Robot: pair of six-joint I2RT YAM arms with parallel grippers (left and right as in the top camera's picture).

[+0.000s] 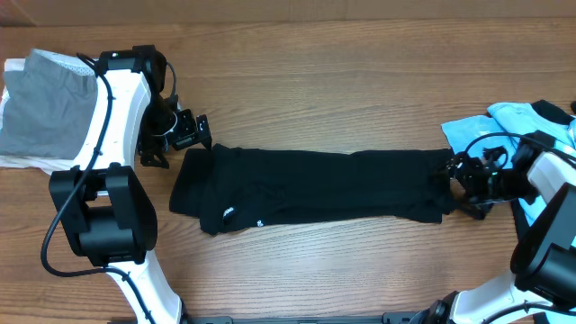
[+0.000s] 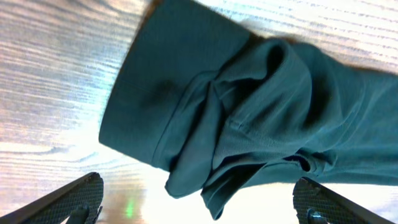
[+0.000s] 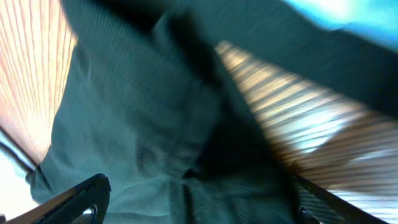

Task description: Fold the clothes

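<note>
I will fold the end of the shirt inward, so my right gripper will first grab the black shirt at its end beside the light blue shirt next.
A large black shirt with a small white print lies folded into a long band across the middle of the wooden table. My left gripper is open just above the shirt's left end; the left wrist view shows the bunched sleeve and hem between and beyond the spread fingers. My right gripper is open at the shirt's right end, its fingers spread over dark cloth. A light blue, black-trimmed shirt lies under the right arm at the far right.
A grey garment on white cloth lies at the far left edge, behind the left arm. Bare wooden table runs above and below the black shirt.
</note>
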